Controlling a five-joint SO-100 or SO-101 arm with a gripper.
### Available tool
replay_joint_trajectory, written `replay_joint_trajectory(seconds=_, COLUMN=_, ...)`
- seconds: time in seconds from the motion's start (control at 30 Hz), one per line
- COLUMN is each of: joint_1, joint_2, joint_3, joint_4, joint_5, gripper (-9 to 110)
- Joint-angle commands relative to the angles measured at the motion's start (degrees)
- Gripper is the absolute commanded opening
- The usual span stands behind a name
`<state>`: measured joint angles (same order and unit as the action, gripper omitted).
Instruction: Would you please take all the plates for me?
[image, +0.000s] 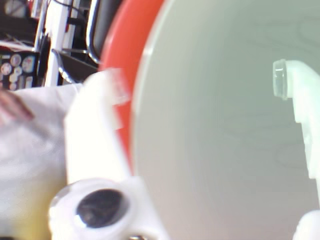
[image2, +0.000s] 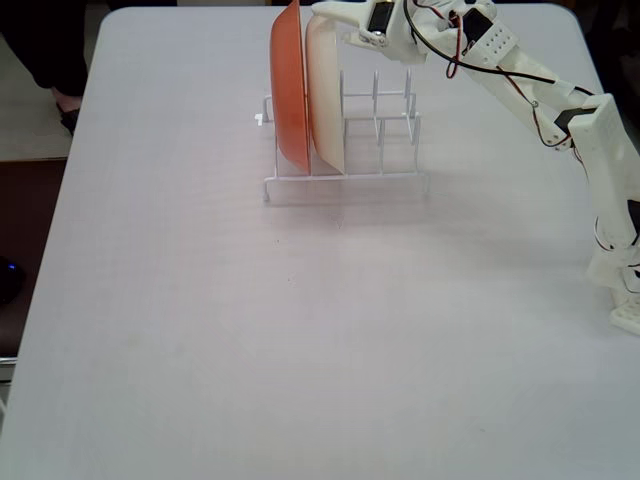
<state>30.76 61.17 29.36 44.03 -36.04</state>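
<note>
My gripper needs to take the cream-white plate out of the rack, so next it should grab the plate by its rim (image: 142, 75).
An orange plate (image2: 288, 90) and a cream-white plate (image2: 327, 100) stand upright side by side in the left slots of a white wire rack (image2: 345, 178). My gripper (image2: 322, 12) is at the top rim of the cream-white plate. In the wrist view the cream-white plate (image: 220, 150) fills the frame, with the orange plate (image: 125, 45) behind it on the left. My gripper (image: 195, 82) is open, with its jaws wide apart. One finger (image: 295, 85) is over the cream-white plate's face, the other is blurred at the left. The light blue plate is out of view, and the yellow plate is a blur at the wrist view's lower left.
The rack's right slots (image2: 390, 120) hold nothing. The white table (image2: 300, 350) stretches in front of the rack. My arm (image2: 560, 110) reaches in from the right edge. Dark floor and objects lie beyond the table's left edge (image2: 40, 200).
</note>
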Motion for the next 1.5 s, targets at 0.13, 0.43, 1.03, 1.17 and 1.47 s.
replay_joint_trajectory(seconds=0.13, joint_1=-0.79, joint_2=1.93, joint_3=-6.33, joint_4=-1.05, joint_5=1.85, gripper=0)
replay_joint_trajectory(seconds=0.43, joint_1=-0.44, joint_2=6.68, joint_3=-14.94, joint_4=4.22, joint_5=0.0, gripper=0)
replay_joint_trajectory(seconds=1.03, joint_1=-0.53, joint_2=41.04, joint_3=-0.09, joint_4=13.1, joint_5=5.89, gripper=0)
replay_joint_trajectory(seconds=1.17, joint_1=-2.55, joint_2=47.02, joint_3=2.64, joint_4=14.5, joint_5=8.79, gripper=0)
replay_joint_trajectory(seconds=1.47, joint_1=-17.75, joint_2=51.94, joint_3=5.8, joint_4=14.59, joint_5=21.53, gripper=0)
